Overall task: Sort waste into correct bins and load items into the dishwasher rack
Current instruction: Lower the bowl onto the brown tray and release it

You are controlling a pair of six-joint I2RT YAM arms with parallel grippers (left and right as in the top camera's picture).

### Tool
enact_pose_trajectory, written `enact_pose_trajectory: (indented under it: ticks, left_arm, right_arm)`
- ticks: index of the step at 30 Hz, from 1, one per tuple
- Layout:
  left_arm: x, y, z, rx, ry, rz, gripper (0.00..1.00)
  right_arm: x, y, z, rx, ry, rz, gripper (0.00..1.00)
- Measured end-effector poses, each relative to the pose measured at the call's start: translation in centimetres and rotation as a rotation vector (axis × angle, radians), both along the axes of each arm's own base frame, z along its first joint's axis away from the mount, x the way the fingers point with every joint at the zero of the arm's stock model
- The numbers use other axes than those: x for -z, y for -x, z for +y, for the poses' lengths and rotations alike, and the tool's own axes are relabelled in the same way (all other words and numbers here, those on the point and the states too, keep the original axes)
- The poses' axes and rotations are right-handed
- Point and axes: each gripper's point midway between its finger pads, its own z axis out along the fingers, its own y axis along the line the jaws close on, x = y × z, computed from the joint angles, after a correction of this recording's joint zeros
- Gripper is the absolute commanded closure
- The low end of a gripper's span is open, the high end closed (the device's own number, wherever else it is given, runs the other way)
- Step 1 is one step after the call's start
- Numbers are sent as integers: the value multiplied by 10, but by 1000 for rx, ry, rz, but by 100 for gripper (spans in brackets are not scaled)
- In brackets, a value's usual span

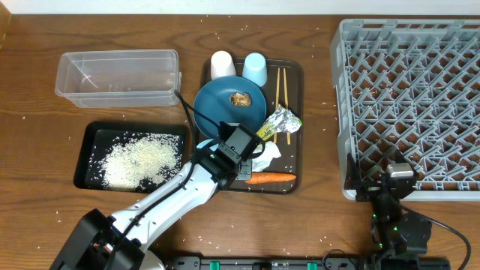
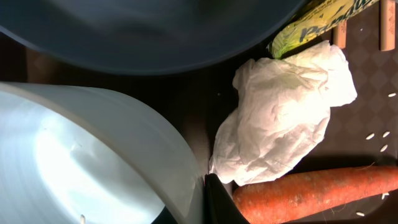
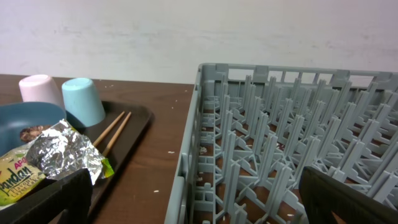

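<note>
My left gripper holds the light blue bowl low beside the tissue. The bowl would settle on the serving tray if I opened that gripper now.
My left gripper (image 1: 238,146) is shut on the rim of the light blue bowl (image 2: 81,162), low over the brown serving tray (image 1: 294,75). Beside it lie the crumpled tissue (image 2: 280,112) and the carrot (image 2: 311,193). The dark blue plate (image 1: 229,105) carries a brown food lump (image 1: 240,98). The foil wrapper (image 1: 279,121), chopsticks (image 1: 281,94), white cup (image 1: 223,65) and light blue cup (image 1: 256,69) are on the same tray. Rice (image 1: 139,159) fills the black tray (image 1: 84,154). My right gripper (image 3: 193,199) stands open at the near left corner of the dishwasher rack (image 1: 412,105).
The clear tub (image 1: 118,76) stands empty at the back left. Loose rice grains are scattered over the wooden table (image 1: 322,150). A strip of bare wood separates the serving tray from the rack.
</note>
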Motion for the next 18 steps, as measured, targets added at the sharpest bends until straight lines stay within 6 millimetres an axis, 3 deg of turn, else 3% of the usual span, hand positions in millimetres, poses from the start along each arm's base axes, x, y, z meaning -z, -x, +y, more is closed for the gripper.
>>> enact_pose_trajectory:
  ticks: [7,8,9,18]
  left_arm:
    - [2,4,0,4,2,20,92]
    - [2,4,0,4,2,20,66]
    - [2,4,0,8,0,20,56]
    - [1,4,0,1,4,20,55]
  right_arm:
    - [0,0,0,0,0,0,1]
    - [0,0,0,0,0,0,1]
    - [0,0,0,0,0,0,1]
    - [0,0,0,0,0,0,2]
